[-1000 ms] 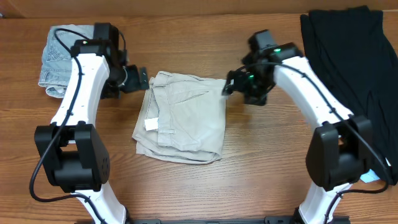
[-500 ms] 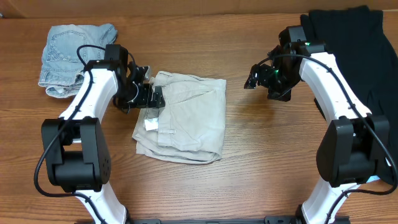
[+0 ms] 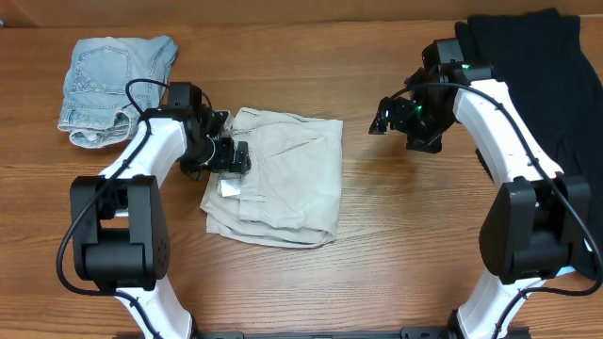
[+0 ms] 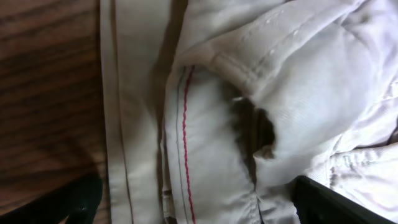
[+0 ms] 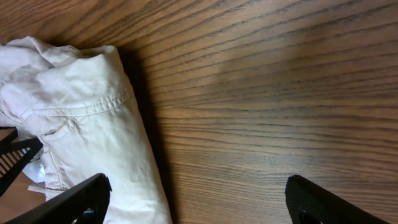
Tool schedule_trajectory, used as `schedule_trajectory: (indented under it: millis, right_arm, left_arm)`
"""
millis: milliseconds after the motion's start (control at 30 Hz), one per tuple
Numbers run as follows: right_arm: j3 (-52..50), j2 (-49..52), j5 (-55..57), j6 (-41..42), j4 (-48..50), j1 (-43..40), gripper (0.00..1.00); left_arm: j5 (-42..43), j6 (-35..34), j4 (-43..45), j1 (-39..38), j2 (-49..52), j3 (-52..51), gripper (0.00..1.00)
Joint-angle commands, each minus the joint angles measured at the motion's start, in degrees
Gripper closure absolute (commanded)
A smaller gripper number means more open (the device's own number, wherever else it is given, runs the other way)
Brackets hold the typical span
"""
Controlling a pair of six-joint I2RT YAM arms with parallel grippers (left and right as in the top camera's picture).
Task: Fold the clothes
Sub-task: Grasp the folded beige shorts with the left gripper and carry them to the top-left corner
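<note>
The beige shorts are folded. My left gripper should next grab their layers together at the red-stitched seam, to stack them folded on the denim shorts (image 3: 108, 80).
Cream-beige shorts (image 3: 283, 179) lie folded at the table's middle. They fill the left wrist view (image 4: 261, 106), showing a red-stitched seam, and also show in the right wrist view (image 5: 81, 124). My left gripper (image 3: 236, 158) is open, low over the shorts' left edge, its fingers straddling the cloth (image 4: 193, 205). My right gripper (image 3: 382, 121) is open and empty above bare wood to the right of the shorts (image 5: 199, 199). Faded light-blue denim shorts (image 3: 108, 80) lie folded at the back left. A large black garment (image 3: 532, 85) lies at the back right.
The wooden table (image 3: 396, 235) carries all the garments. A small white tag (image 3: 227, 188) shows on the beige shorts' left side. The black garment runs down the table's right edge behind my right arm.
My left gripper moved from the shorts' upper-left corner down onto their left edge. My right gripper pulled away from the shorts' right corner to the right, then held still.
</note>
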Motion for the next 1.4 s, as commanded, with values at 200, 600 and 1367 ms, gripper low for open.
schedule_trajectory:
  millis: [200, 600, 1367]
  right_arm:
    - [1.29, -2.78, 0.90, -0.37, 0.26, 0.15, 0.06]
    - [1.29, -2.78, 0.90, -0.37, -0.17, 0.15, 0.06]
    - [1.29, -2.78, 0.92, -0.37, -0.17, 0.15, 0.06]
  left_arm:
    - [-4.70, -5.33, 4.83, -6.12, 0.00, -4.04, 0.00]
    - [-12.85, -16.20, 6.86, -8.52, 0.00, -6.80, 0.94]
    - [-18.36, -20.76, -27.50, -8.37, -0.26, 44.94, 0.96]
